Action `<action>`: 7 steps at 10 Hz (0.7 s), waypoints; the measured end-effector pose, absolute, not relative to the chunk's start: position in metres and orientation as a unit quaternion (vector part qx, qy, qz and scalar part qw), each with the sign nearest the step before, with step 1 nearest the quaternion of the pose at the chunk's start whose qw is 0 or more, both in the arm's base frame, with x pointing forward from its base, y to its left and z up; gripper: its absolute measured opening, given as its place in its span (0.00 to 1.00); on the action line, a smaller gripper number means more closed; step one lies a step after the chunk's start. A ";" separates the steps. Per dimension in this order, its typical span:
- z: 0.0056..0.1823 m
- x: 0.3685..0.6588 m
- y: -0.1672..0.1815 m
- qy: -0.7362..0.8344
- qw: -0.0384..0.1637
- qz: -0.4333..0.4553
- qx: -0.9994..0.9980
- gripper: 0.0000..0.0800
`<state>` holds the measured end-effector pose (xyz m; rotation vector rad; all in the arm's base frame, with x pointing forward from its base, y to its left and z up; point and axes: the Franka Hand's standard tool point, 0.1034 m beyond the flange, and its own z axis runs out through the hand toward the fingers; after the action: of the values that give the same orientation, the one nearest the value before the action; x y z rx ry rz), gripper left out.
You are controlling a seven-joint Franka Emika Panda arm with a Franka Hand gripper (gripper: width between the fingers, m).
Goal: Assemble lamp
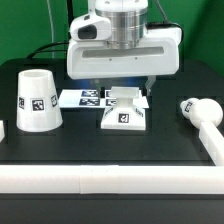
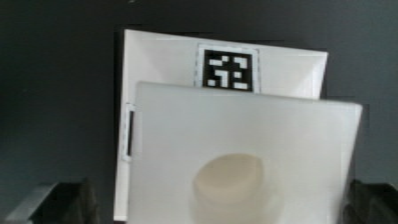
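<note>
My fingers reach down on both sides of the lamp base, level with its upper plate. My gripper should close on the lamp base, as it would hold it now.
The white lamp base lies flat at the table's middle, its tag facing the camera. In the wrist view the base fills the frame, showing its tag and a round socket. My gripper hangs right over the base, open, with a dark finger on either side of it and a small gap on one side. The tapered shade stands at the exterior view's left. The bulb lies at the exterior view's right.
The marker board lies flat behind the base, partly under the gripper. A white rail runs along the table's front edge and another up the exterior view's right side.
</note>
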<state>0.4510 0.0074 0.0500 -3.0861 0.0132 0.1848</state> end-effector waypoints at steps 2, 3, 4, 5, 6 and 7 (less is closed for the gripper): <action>0.049 0.450 0.010 0.002 0.025 0.061 -0.998 0.74; 0.049 0.450 0.010 0.001 0.025 0.061 -0.998 0.66; 0.049 0.450 0.011 0.001 0.025 0.061 -0.998 0.66; 0.049 0.450 0.011 0.001 0.025 0.061 -0.998 0.66; 0.049 0.450 0.011 0.001 0.025 0.061 -0.998 0.66; 0.049 0.450 0.011 0.001 0.025 0.061 -0.998 0.66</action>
<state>0.4500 0.0108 0.0492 -3.0861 0.0018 0.1886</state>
